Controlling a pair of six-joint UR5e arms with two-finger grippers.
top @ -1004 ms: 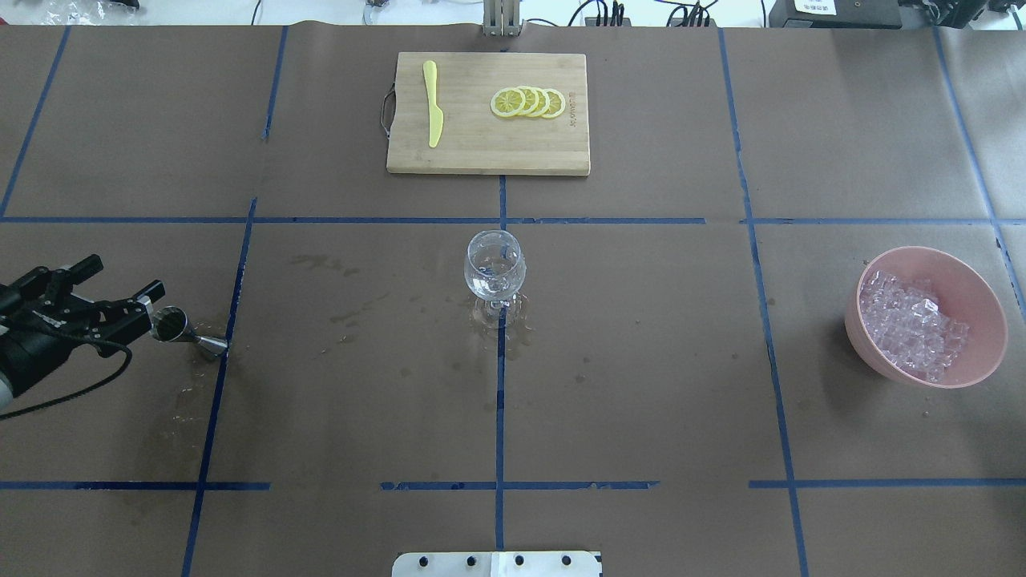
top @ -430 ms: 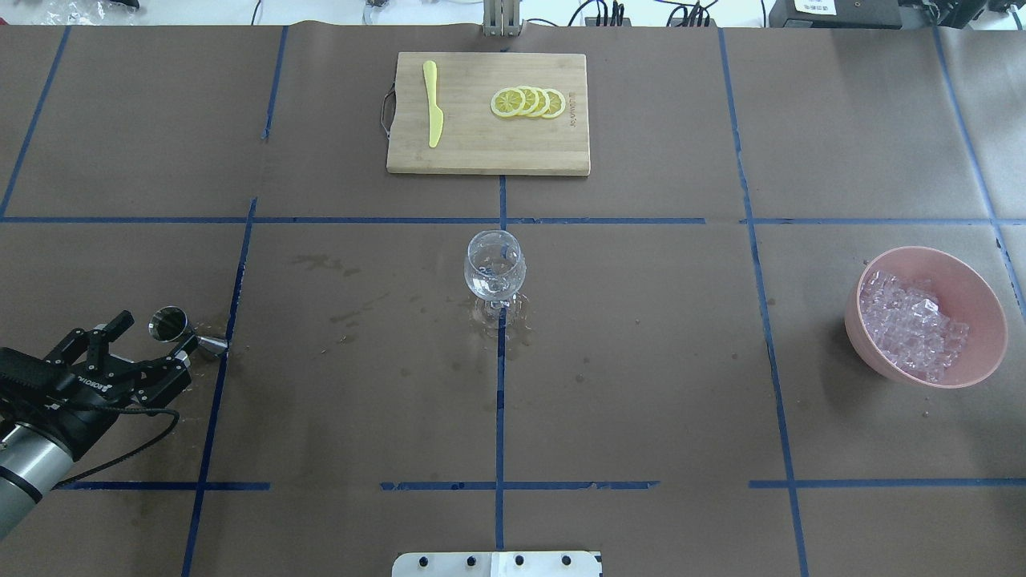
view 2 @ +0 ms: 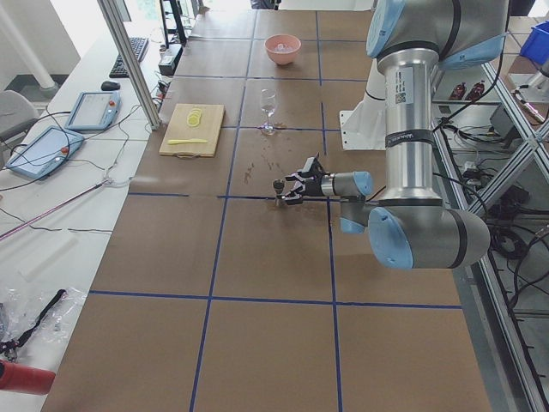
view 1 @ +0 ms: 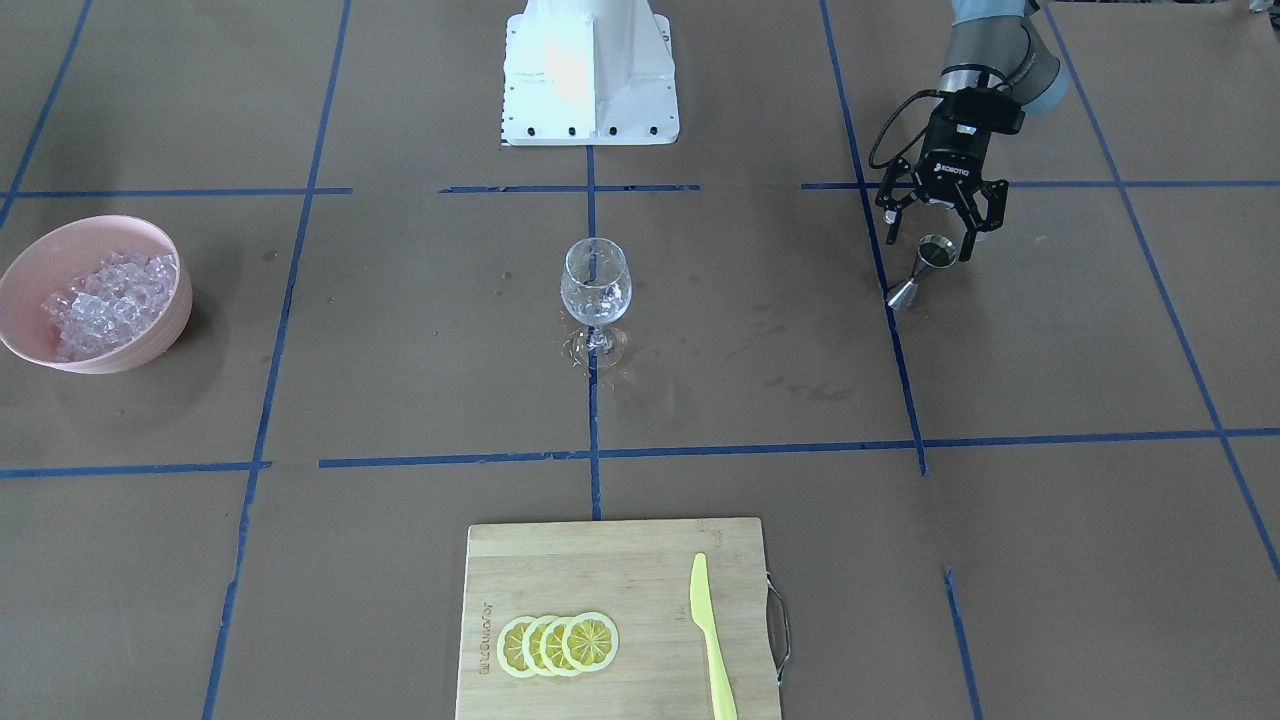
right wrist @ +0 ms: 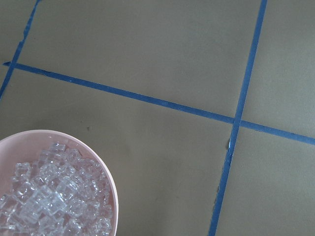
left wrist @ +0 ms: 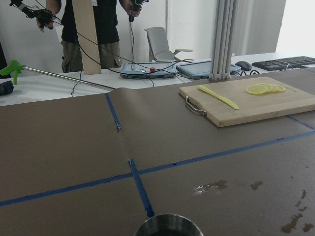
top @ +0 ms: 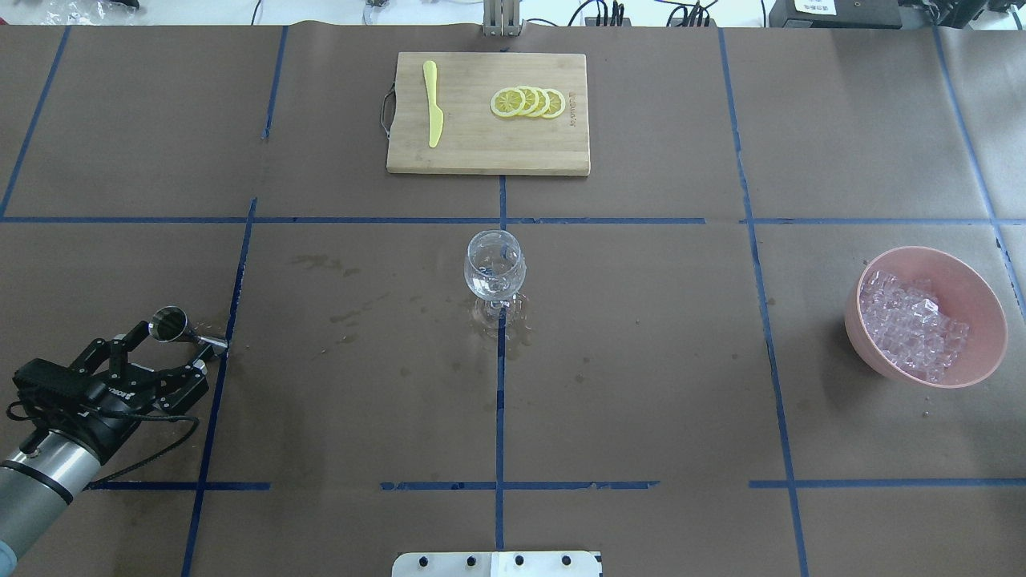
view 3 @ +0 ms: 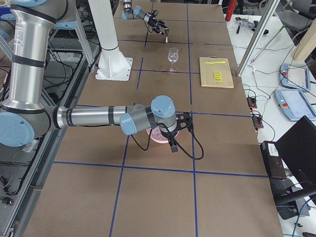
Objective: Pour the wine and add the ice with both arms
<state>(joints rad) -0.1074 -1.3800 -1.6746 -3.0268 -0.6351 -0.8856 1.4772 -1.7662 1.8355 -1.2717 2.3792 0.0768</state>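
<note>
The jigger's cups flare out above and below. So my left gripper takes hold of the jigger by its narrow middle [view 1: 919, 277] next, where the sloping sides meet.
My left gripper [top: 171, 349] is open at the table's left, its fingers on either side of a small steel jigger [top: 171, 324] without touching it. The jigger stands upright on the table. In the front view the gripper [view 1: 932, 245] is spread around the jigger [view 1: 925, 266]. The jigger's rim [left wrist: 170, 225] shows at the bottom of the left wrist view. The wine glass [top: 495, 271] stands at the centre and holds a little clear liquid. Ice [top: 910, 324] fills a pink bowl [top: 987, 298] at the right. My right gripper [view 3: 173, 143] hangs to the right of that bowl; it is open. The ice [right wrist: 51, 199] also shows in the right wrist view.
A bamboo cutting board [top: 481, 156] lies at the far centre with a yellow knife [top: 433, 112] and lemon slices [top: 529, 102] on it. Wet stains [top: 337, 320] mark the paper around the glass and the jigger. Blue tape lines divide the table.
My left gripper has swung back toward the robot's side of the table and turned. The jigger has stayed standing in the same spot. The glass and the bowl have not moved.
</note>
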